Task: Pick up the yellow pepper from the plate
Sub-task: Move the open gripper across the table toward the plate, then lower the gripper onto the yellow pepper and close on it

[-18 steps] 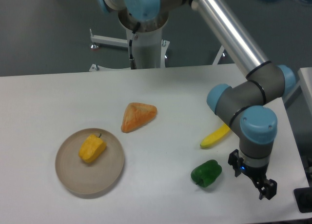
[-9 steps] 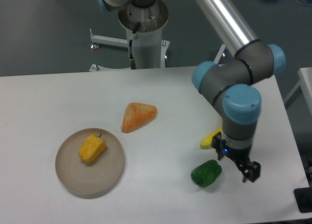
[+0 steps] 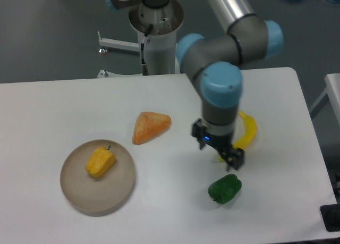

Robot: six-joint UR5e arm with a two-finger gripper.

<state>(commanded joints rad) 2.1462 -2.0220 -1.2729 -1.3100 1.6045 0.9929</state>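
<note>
The gripper grabs the pepper by its plump body (image 3: 102,160) beside the stem next, to pick the yellow pepper up from the plate (image 3: 79,193).
The yellow pepper (image 3: 100,161) lies on the round tan plate (image 3: 79,193) at the front left of the table, its short dark stem pointing up and back. My gripper (image 3: 217,151) hangs over the table well to the right of the plate, just above the green pepper. Its two dark fingers stand apart with nothing between them, so it is open.
An orange triangular wedge (image 3: 150,126) lies between the plate and my gripper. A green pepper (image 3: 224,189) sits right below the gripper. A yellow banana (image 3: 246,134) curves behind the wrist. The arm's base column (image 3: 158,39) stands at the table's back edge.
My arm has swung left from the table's front right, passing over the green pepper and towards the middle. The banana now shows more fully. No object has moved.
</note>
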